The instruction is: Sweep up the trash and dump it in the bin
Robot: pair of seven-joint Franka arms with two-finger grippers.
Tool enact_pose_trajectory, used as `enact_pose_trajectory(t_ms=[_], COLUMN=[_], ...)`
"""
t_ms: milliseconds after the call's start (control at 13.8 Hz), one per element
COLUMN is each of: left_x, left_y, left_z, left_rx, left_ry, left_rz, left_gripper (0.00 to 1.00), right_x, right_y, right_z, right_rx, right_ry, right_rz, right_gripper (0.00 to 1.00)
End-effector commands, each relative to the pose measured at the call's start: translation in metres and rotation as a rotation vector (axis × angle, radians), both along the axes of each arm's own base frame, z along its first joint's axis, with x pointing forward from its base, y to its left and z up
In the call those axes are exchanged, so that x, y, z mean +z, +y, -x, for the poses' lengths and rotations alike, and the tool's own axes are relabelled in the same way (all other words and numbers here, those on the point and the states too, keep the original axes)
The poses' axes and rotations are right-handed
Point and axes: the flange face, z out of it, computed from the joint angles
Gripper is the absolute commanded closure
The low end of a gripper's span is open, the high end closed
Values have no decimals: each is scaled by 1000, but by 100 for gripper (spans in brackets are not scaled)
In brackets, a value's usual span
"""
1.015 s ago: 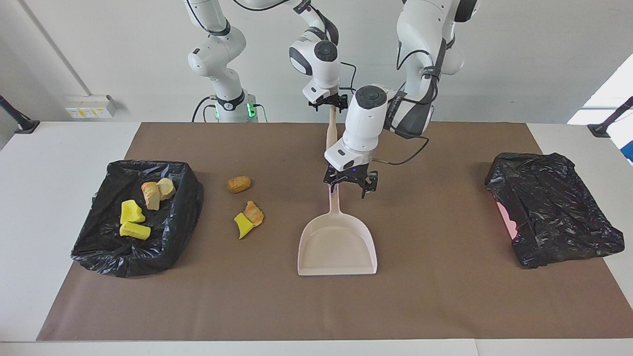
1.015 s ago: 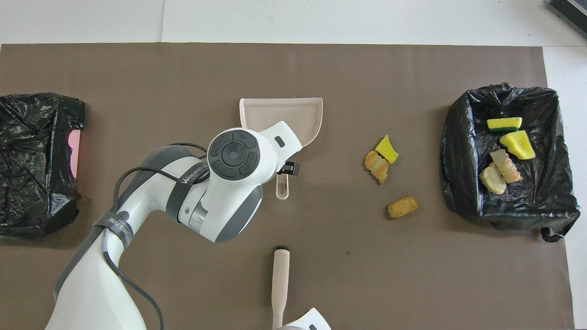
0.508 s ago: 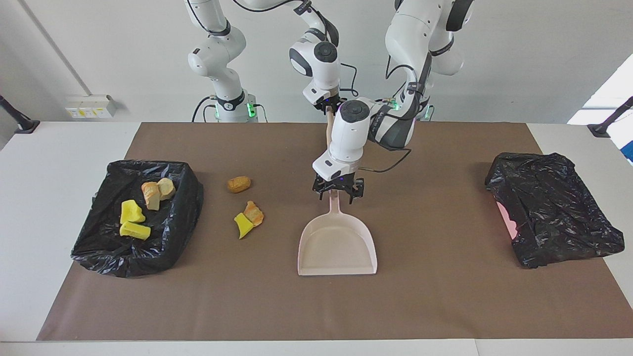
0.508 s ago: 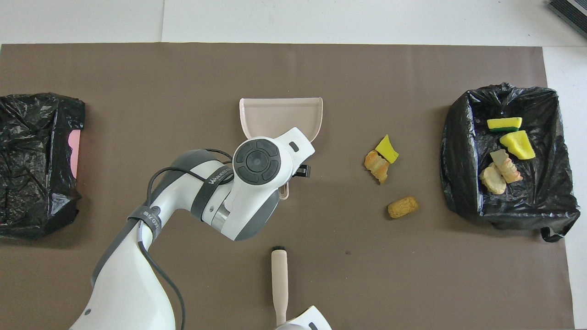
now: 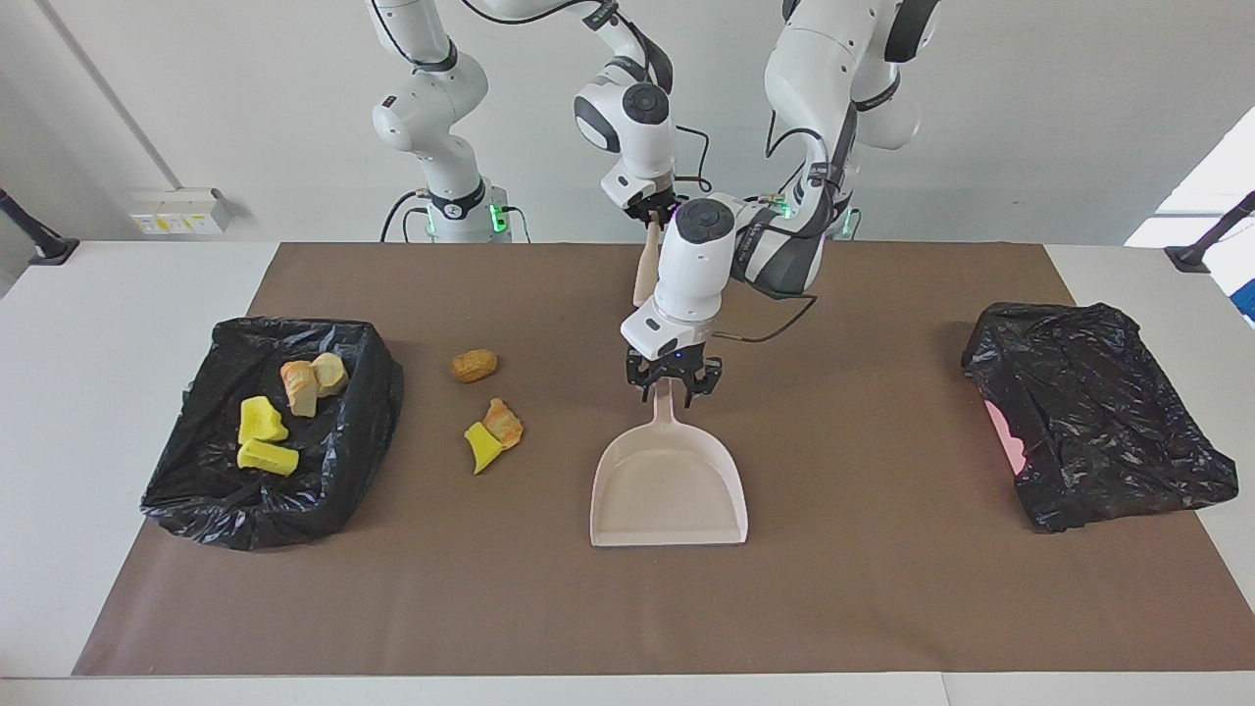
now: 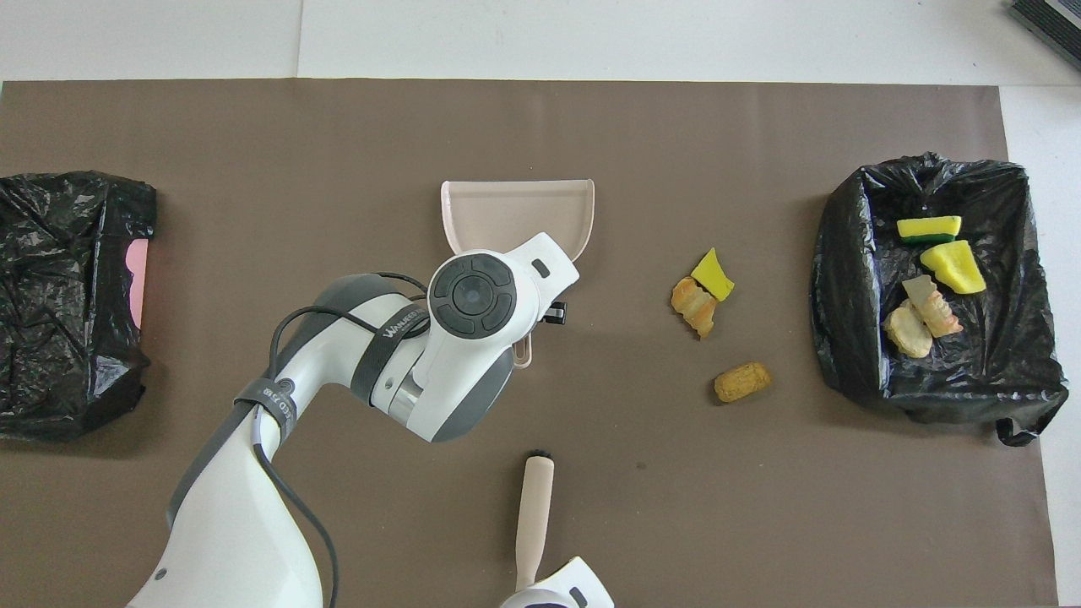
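My fingers can't reach across the dustpan's flat scoop, which is far too wide for them, so my left gripper should next grab the dustpan (image 6: 515,211) by its narrow handle (image 6: 523,351).
A beige dustpan (image 5: 669,495) (image 6: 515,211) lies flat mid-mat, its handle (image 5: 666,417) pointing toward the robots. My left gripper (image 5: 669,392) is low over that handle, open, one finger on each side of it. My right gripper (image 5: 649,208) is shut on the top of a tan brush (image 5: 641,270) (image 6: 534,515), which hangs tilted. The trash on the mat is a tan lump (image 5: 474,366) (image 6: 742,382) and a yellow chunk touching an orange-brown piece (image 5: 493,434) (image 6: 703,291). Several more pieces lie in the black-lined bin (image 5: 368,402) (image 6: 844,279).
The bin stands at the right arm's end of the brown mat (image 5: 882,588). A second black-bagged container (image 5: 1098,412) (image 6: 67,295) with a pink patch showing stands at the left arm's end. The loose trash lies between the dustpan and the bin.
My left gripper has come down over the dustpan's handle and its fingers have narrowed around it. My right gripper has closed on the brush, which now tilts toward the right arm's end.
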Motion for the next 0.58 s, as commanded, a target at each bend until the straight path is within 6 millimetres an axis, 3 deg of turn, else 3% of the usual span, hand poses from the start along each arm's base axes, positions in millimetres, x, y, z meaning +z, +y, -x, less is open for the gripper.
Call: enact_pose_trajectory(t_ms=[0,73,145,363,508], left_x=[0,1,1,17,32], left_y=[-3,-3,-3,4,18], left_z=[0,-1,-1,-5,-5], left_rx=[3,3,-2,-12,-92], left_ry=[-6,-8,-10,-23,-8], left_rz=[-17,-16,-15,-10,-42], left_gripper=[48,57,77,95,97], right_x=[26,28,29,27,29], right_y=[-21,-28,-40,-71,-100], right_z=[-29,-36,-51,-88,-115], right_rx=[18,28,24,16,13], right_ry=[-26,-29,-38,-75,-85], right_rz=[5,9,16,40,65], right_gripper=[100,100,100,100,100])
